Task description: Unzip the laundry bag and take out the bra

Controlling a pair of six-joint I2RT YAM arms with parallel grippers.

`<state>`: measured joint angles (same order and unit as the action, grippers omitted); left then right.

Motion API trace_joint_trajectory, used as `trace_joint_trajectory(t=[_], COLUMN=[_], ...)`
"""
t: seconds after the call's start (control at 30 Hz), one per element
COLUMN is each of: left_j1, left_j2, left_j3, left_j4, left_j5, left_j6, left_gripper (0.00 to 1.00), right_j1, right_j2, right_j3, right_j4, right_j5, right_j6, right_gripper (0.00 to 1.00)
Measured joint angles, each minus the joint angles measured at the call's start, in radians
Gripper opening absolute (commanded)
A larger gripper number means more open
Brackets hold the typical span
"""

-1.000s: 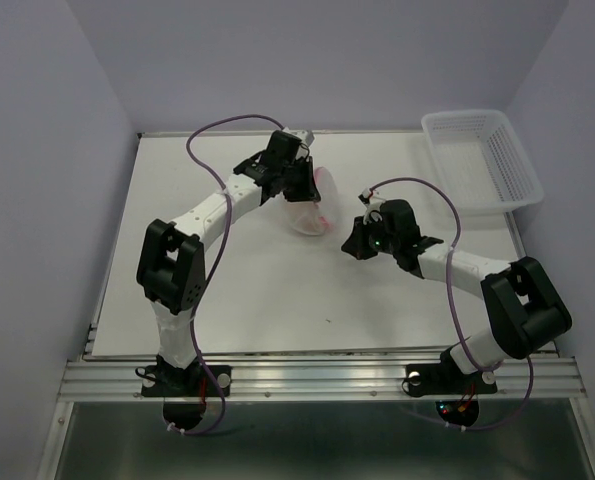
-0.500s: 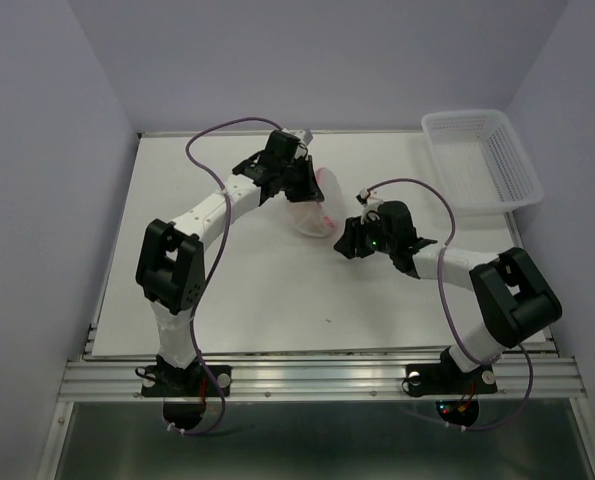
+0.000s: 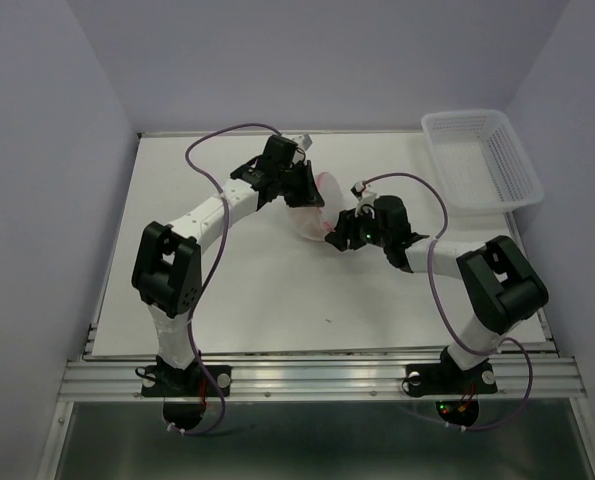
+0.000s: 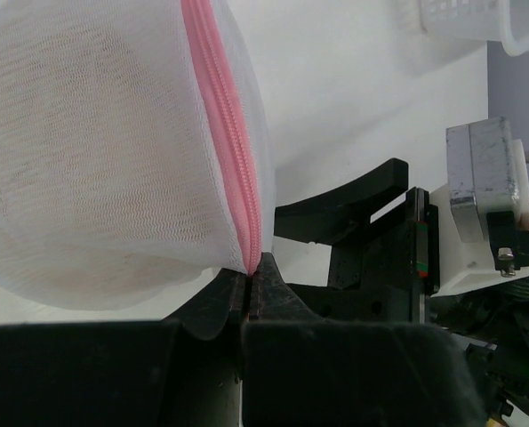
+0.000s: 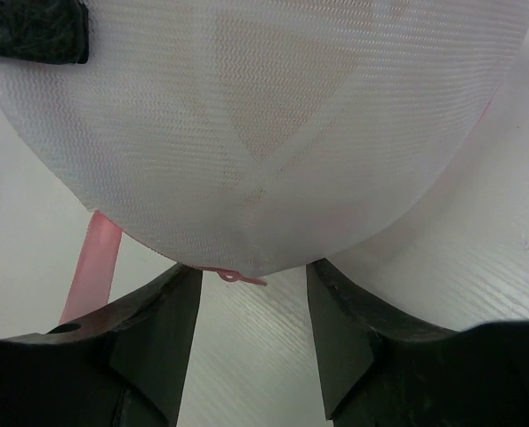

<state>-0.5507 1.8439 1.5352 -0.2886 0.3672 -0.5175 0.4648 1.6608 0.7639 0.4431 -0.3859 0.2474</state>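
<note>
The small pink loop hangs between my right gripper's fingers and closing now would catch the loop, so it is time to close on it.
The laundry bag (image 3: 312, 207), white mesh with a pink zipper (image 4: 225, 133), is held up off the table behind the centre. My left gripper (image 3: 299, 186) is shut on its zipper seam (image 4: 251, 280). Peach fabric of the bra (image 4: 68, 178) shows dimly through the mesh, and again in the right wrist view (image 5: 273, 116). My right gripper (image 3: 335, 238) is open just right of the bag. Its fingers (image 5: 157, 329) stand either side of the bag's lower edge, where a small pink loop (image 5: 237, 277) hangs. Nothing is gripped between them (image 5: 253, 302).
A white plastic lattice basket (image 3: 482, 160) stands at the table's back right corner; it also shows in the left wrist view (image 4: 464, 18). A pink strap (image 5: 93, 262) trails from the bag on the left. Purple cables loop over both arms.
My right gripper has opened and moved left, up to the bag's edge. The left gripper keeps its hold on the zipper seam, shifted slightly.
</note>
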Motion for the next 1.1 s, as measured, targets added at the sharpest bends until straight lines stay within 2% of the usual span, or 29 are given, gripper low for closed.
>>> trace_joint_trajectory(t=[0.27,0.43,0.63,0.77,1.1], left_j1=[0.0,0.0,0.0,0.0,0.003], left_j2=[-0.003,-0.003,-0.008,-0.009,-0.009], left_j3=[-0.005,-0.005,-0.019,-0.019,-0.019], left_j4=[0.016,0.019,0.027,0.028,0.008], left_j5=[0.011,0.018,0.014,0.002,-0.011], left_j6=[0.0,-0.002,-0.008,-0.016,-0.002], left_gripper=[0.0,0.0,0.0,0.0,0.0], right_j1=[0.0,0.0,0.0,0.0,-0.048], right_j2=[0.027,0.028,0.028,0.028,0.024], right_j3=[0.008,0.008,0.008,0.008,-0.018], right_j4=[0.04,0.051,0.064,0.063,0.041], right_j5=[-0.015,-0.022,-0.025,-0.021,0.041], right_j6=[0.022,0.052,0.099,0.117,0.099], right_gripper=[0.52,0.35,0.08,0.01,0.01])
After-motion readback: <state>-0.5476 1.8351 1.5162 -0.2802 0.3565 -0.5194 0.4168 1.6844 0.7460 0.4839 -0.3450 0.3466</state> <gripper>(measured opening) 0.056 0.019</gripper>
